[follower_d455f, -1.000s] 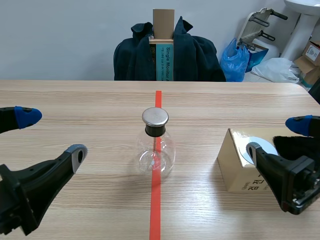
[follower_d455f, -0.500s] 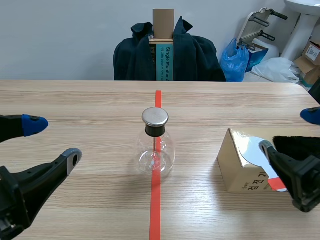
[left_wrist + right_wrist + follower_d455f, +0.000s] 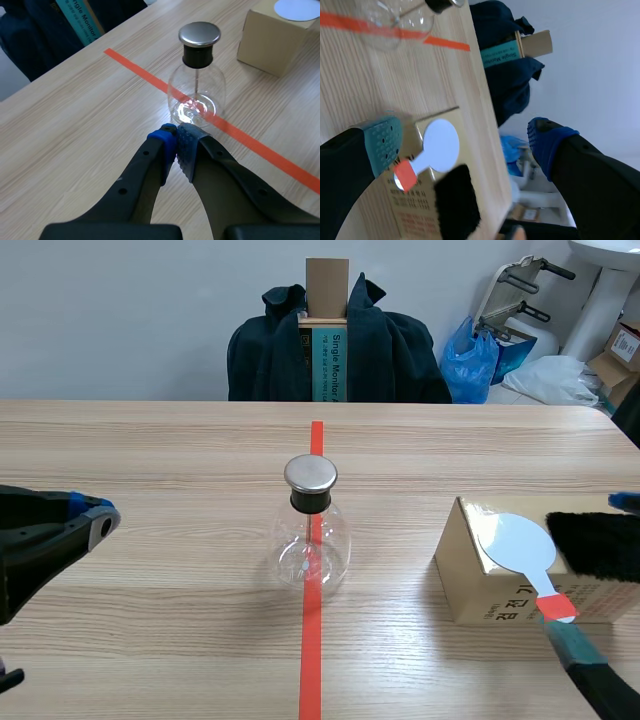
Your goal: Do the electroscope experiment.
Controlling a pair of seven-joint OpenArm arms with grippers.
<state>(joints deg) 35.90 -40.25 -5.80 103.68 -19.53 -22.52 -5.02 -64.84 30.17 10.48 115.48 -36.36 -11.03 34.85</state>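
Observation:
Next, my right gripper takes hold of the paddle by its red-and-white handle, leaving the white round paddle's disc (image 3: 516,543) free for the electroscope experiment.
The electroscope, a clear glass flask (image 3: 312,540) with a metal cap (image 3: 311,474), stands on the red tape line at the table's middle. My left gripper (image 3: 95,515) is shut on nothing, left of the flask; in the left wrist view its pads (image 3: 176,145) meet just short of the flask (image 3: 197,95). A white disc paddle (image 3: 515,540) with a red handle (image 3: 556,606) lies on a cardboard box (image 3: 475,580), next to a black fur cloth (image 3: 595,545). My right gripper (image 3: 597,568) is open above the paddle (image 3: 441,141) and cloth (image 3: 456,202), with nothing between its fingers.
Beyond the table's far edge a chair (image 3: 335,350) draped with a dark jacket holds a cardboard box. Bags and boxes (image 3: 560,360) lie on the floor at the back right. The box (image 3: 420,205) stands near the table's right edge.
My left gripper has closed from wide open to shut. The right gripper has drawn back to the right and down, uncovering the white disc paddle on the box.

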